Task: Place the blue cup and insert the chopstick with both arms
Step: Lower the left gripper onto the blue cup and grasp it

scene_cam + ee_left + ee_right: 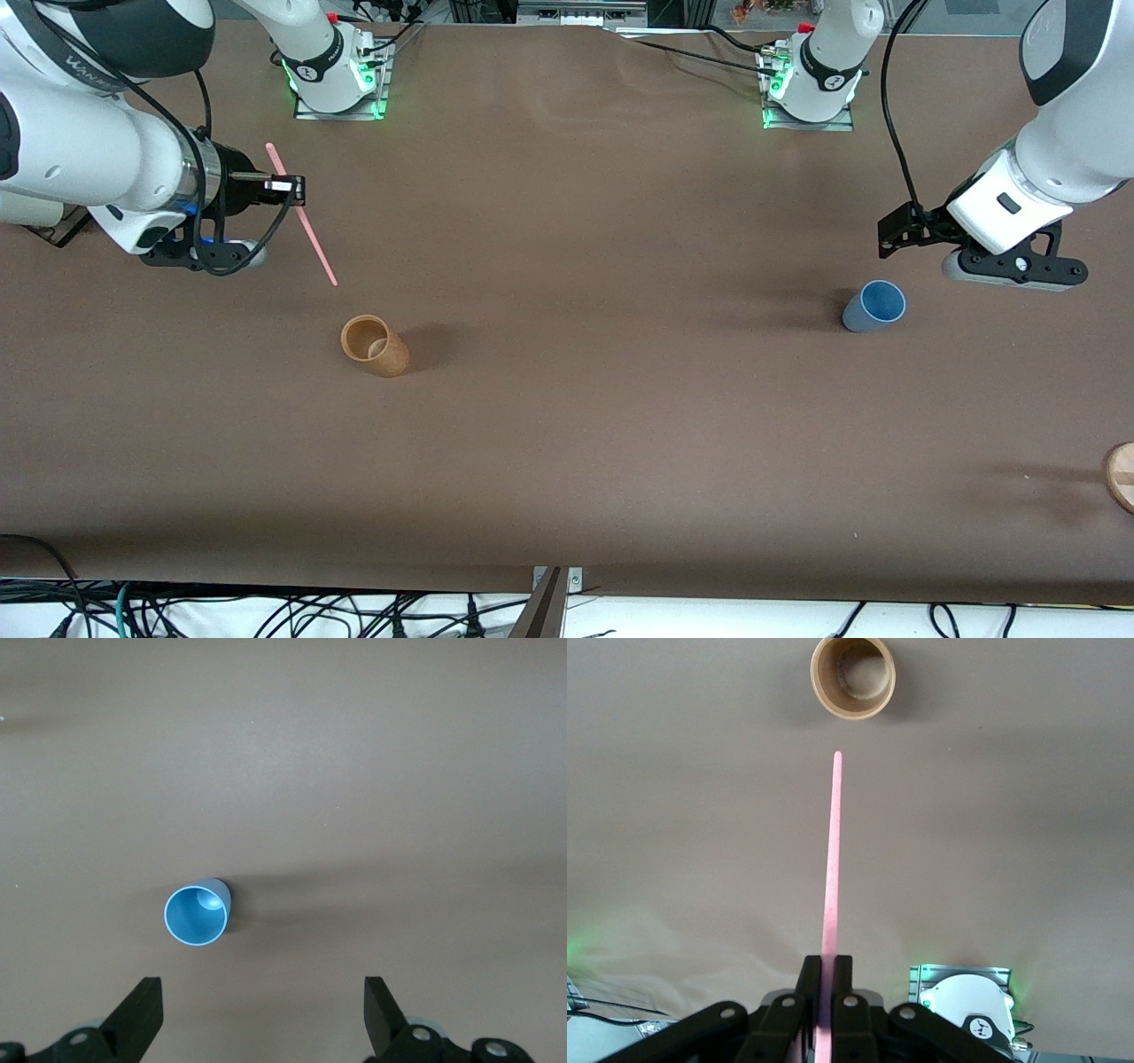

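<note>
The blue cup needs to be placed, so my left gripper will grab it by its rim (883, 282) (196, 888) next.
The blue cup (874, 307) stands upright on the table toward the left arm's end; it also shows in the left wrist view (198, 913). My left gripper (897, 232) hangs open and empty above the table, just off the cup and not touching it; in the left wrist view (263, 1014) its fingers stand wide apart. My right gripper (296, 190) is shut on the pink chopstick (303, 218) and holds it in the air, slanting down. In the right wrist view the chopstick (831, 877) points toward the tan cup (853, 676).
A tan-brown cup (374, 346) stands on the table toward the right arm's end, nearer the front camera than the held chopstick. A round wooden piece (1122, 476) lies at the table's edge at the left arm's end. The arm bases (337, 66) stand along the back.
</note>
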`<state>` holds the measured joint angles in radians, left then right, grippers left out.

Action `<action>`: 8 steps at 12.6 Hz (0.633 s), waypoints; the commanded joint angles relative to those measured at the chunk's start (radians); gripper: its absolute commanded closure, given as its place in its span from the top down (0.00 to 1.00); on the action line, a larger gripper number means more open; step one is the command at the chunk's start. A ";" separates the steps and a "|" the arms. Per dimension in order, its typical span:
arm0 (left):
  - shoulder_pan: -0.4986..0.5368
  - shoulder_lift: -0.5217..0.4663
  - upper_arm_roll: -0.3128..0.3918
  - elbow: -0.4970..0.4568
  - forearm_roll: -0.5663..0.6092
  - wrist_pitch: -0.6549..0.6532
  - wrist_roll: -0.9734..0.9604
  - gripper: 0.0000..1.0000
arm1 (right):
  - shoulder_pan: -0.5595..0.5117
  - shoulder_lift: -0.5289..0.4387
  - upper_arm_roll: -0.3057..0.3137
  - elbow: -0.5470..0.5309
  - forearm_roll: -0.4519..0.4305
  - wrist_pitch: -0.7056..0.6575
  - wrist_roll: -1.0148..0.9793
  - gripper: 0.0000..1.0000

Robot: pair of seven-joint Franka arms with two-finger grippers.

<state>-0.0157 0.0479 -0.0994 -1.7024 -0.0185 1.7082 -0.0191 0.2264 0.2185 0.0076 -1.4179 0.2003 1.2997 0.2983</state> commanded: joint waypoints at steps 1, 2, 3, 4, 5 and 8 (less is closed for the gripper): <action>0.003 0.013 0.001 0.030 0.026 -0.021 -0.001 1.00 | -0.006 -0.004 0.000 0.019 0.021 -0.014 -0.002 0.01; 0.008 0.013 0.003 0.030 0.026 -0.021 0.001 1.00 | -0.006 -0.004 0.002 0.016 0.021 -0.014 0.001 0.01; 0.013 0.013 0.003 0.030 0.026 -0.021 0.001 1.00 | -0.006 -0.002 0.005 0.011 0.021 -0.013 0.002 0.01; 0.013 0.015 0.003 0.030 0.026 -0.021 0.001 1.00 | -0.006 -0.002 0.005 0.007 0.021 -0.013 0.002 0.01; 0.014 0.020 0.003 0.030 0.026 -0.021 0.001 1.00 | -0.006 -0.002 0.005 0.007 0.021 -0.014 0.002 0.01; 0.040 0.082 0.009 0.023 0.040 -0.009 0.001 1.00 | -0.006 -0.001 0.005 0.005 0.019 -0.014 0.002 0.01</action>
<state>0.0016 0.0652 -0.0920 -1.7032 -0.0147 1.7067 -0.0191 0.2266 0.2198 0.0084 -1.4161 0.2016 1.2996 0.2984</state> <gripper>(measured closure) 0.000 0.916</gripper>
